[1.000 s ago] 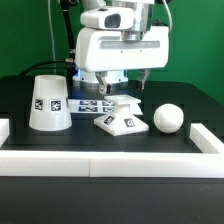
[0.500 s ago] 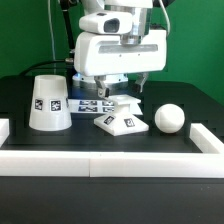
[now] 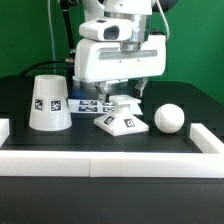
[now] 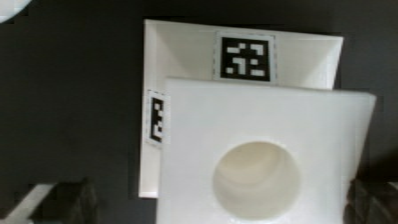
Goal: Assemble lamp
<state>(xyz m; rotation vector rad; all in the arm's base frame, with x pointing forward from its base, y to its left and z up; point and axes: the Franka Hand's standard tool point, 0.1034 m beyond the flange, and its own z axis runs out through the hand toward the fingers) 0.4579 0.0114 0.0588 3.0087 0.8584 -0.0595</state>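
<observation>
Next, the gripper grabs the lamp base by its raised top block [image 3: 123,100] and leaves the round socket hole free for the bulb [image 3: 168,118].
The white lamp base [image 3: 122,118] lies on the black table in the middle, tags on its sides. My gripper [image 3: 122,92] hangs just above its far part, open and empty, with one finger on each side. In the wrist view the base [image 4: 249,120] fills the picture, with its round socket hole [image 4: 258,180]; my gripper [image 4: 214,205] straddles it and the dark fingertips [image 4: 50,203] show at both edges. The cone shade [image 3: 47,103] stands at the exterior view's left. The ball bulb [image 3: 168,118] lies at the right.
The marker board [image 3: 88,103] lies flat behind the base, between it and the shade. A low white rail [image 3: 100,160] runs along the table's front, with short ends at both sides. The robot pedestal stands at the back.
The hand has come down a little toward the base. The shade, base and bulb have not moved.
</observation>
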